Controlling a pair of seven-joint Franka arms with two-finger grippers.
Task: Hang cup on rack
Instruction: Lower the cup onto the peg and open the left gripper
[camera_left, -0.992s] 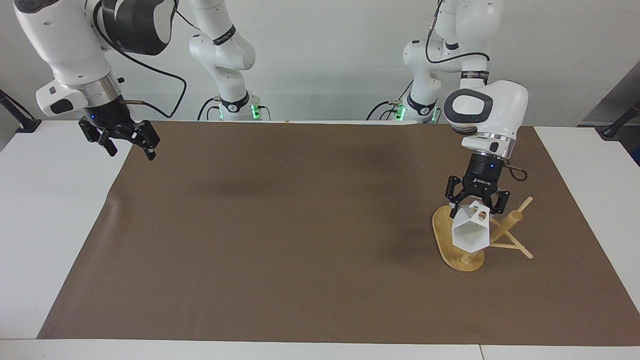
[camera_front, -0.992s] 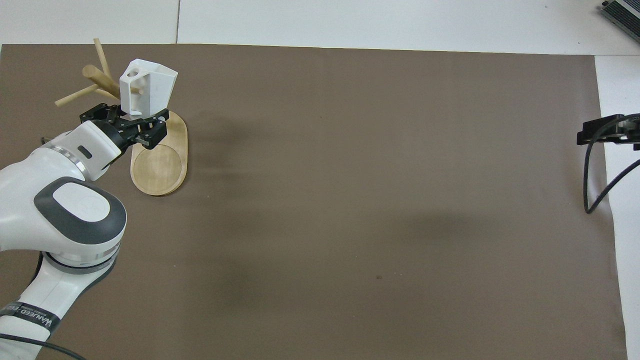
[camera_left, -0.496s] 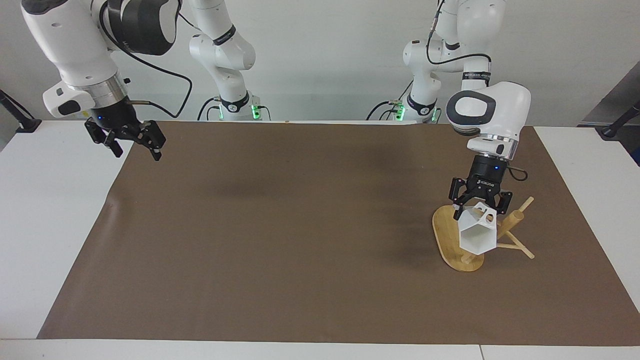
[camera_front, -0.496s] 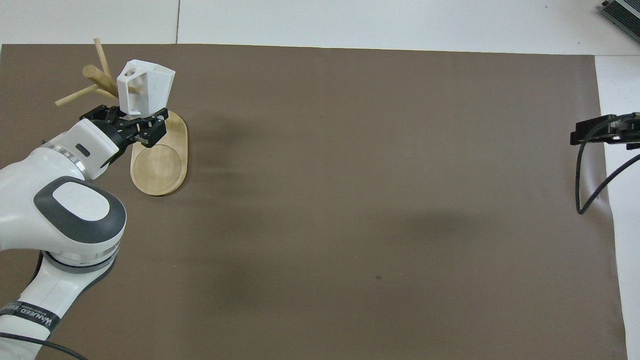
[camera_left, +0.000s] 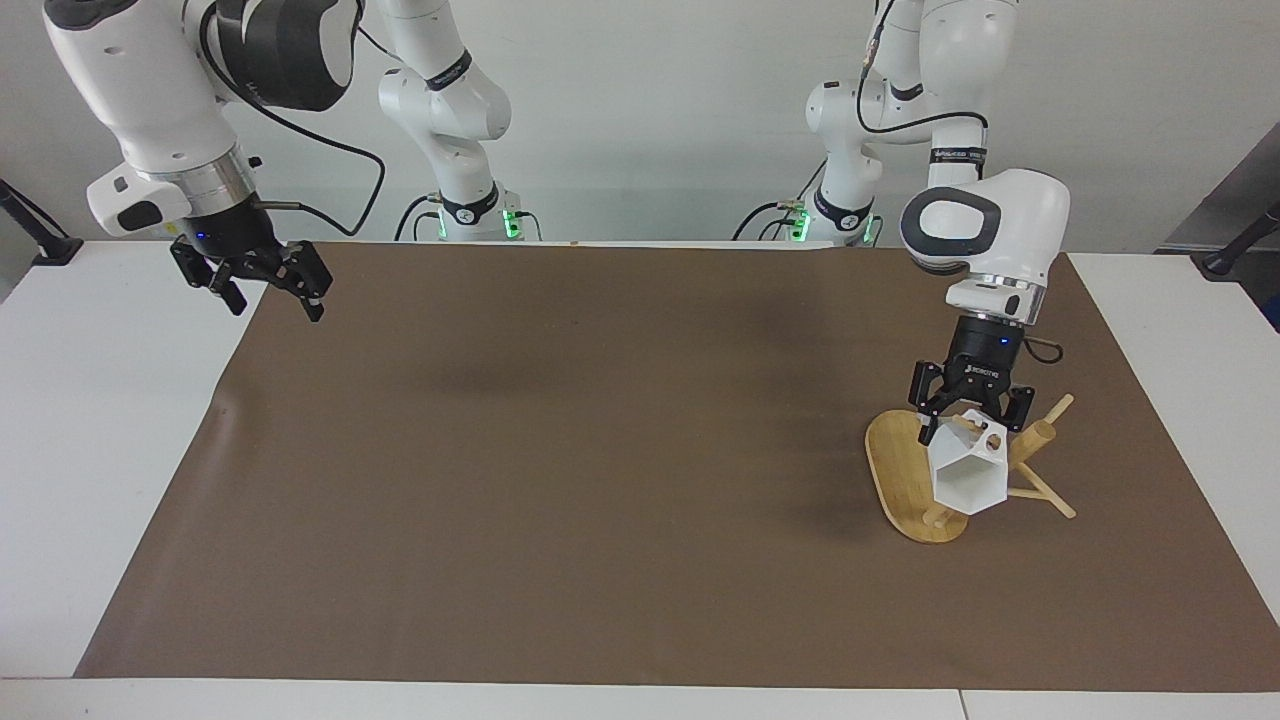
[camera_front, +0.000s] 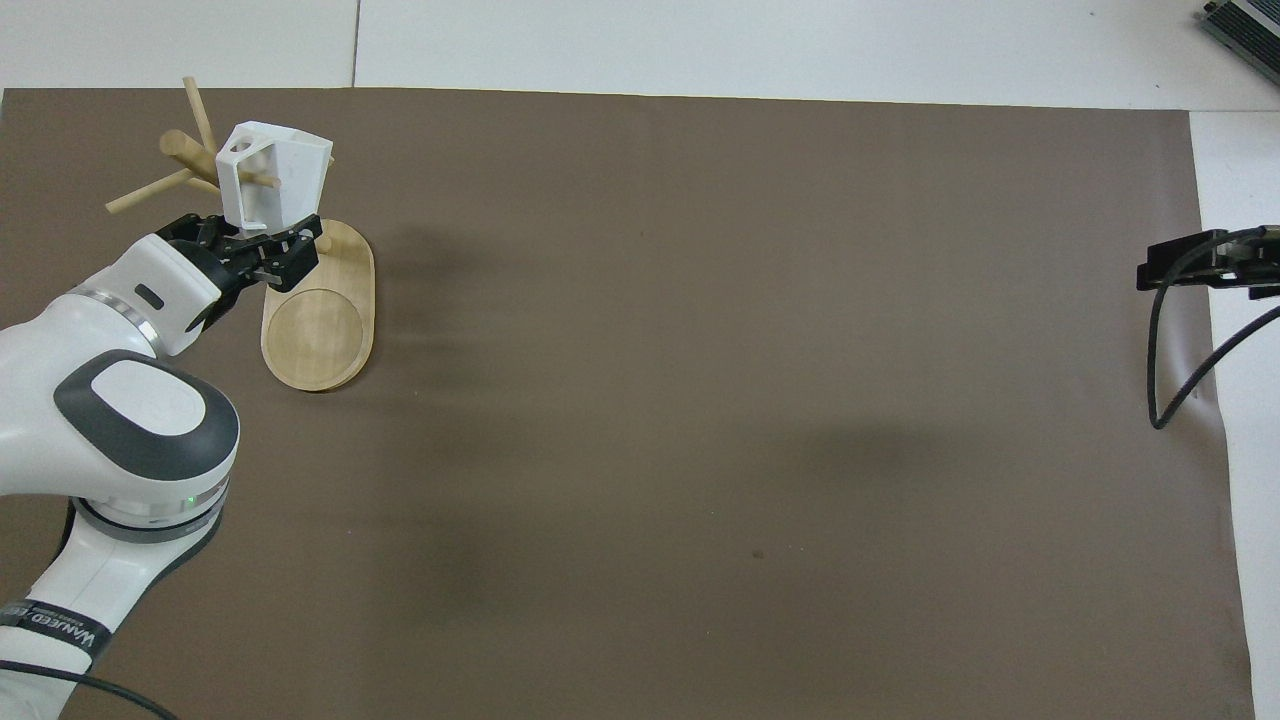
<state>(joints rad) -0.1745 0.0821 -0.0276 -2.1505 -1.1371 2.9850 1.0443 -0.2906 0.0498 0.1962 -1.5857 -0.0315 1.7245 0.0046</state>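
I should open my left gripper now, because the thin peg passes through the cup's handle in the overhead view and the cup would hang there.
The white faceted cup hangs tilted at the bamboo rack, toward the left arm's end of the table. A thin peg passes through its handle, close to the central post. My left gripper is over the rack's oval base, closed around the cup's body near its bottom end. In the overhead view the cup sits just past the left gripper, over the base. My right gripper waits open and empty in the air over the mat's edge at the right arm's end, and its tip shows in the overhead view.
A brown mat covers most of the white table. A black cable hangs from the right arm over the mat's edge.
My left gripper has slid the cup along the peg toward the rack's post and a little lower. The right gripper shifted slightly sideways, then held still.
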